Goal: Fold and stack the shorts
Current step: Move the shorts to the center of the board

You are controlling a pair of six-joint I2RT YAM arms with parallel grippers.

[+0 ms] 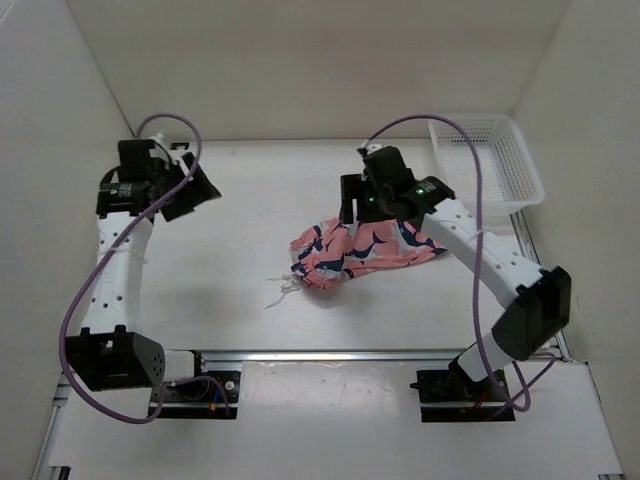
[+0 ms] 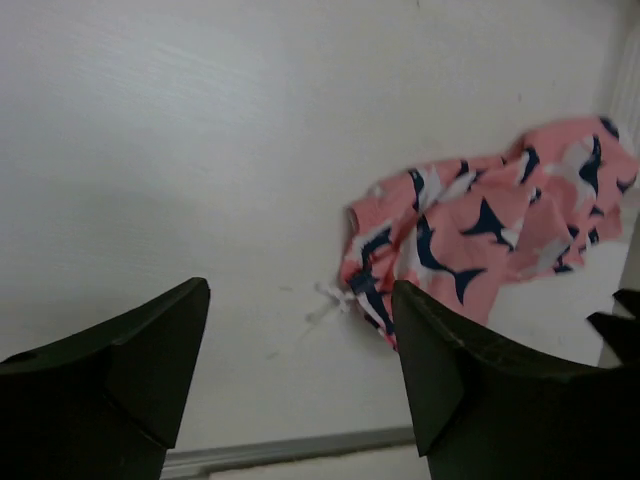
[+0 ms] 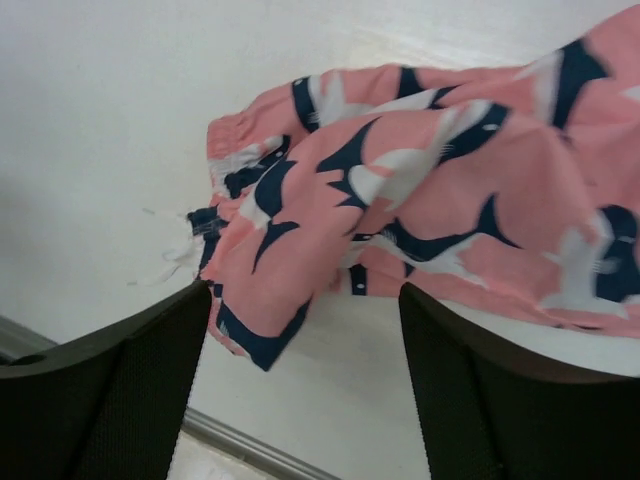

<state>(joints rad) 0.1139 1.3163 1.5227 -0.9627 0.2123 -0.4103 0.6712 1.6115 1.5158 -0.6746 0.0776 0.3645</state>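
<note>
Next, my left gripper grips the shorts by the gathered waistband edge near the white drawstrings. This leaves the opposite side free to spread the shorts (image 1: 355,252) for folding.
The coral-pink shorts (image 1: 355,252) with navy-and-white shapes lie crumpled at the table's middle, white drawstrings trailing off their left end. They also show in the left wrist view (image 2: 490,225) and the right wrist view (image 3: 430,200). My right gripper (image 1: 378,210) hovers over the shorts' far edge, open and empty; in its own view the gripper (image 3: 305,330) has part of the shorts between its fingers. My left gripper (image 1: 190,188) is open and empty at the far left, well apart from the shorts; in its wrist view the gripper (image 2: 300,340) frames bare table.
A white plastic mesh basket (image 1: 490,160) stands at the back right corner. White walls enclose the table on the left, back and right. A metal rail (image 1: 330,354) runs along the near edge, just in front of the arm bases.
</note>
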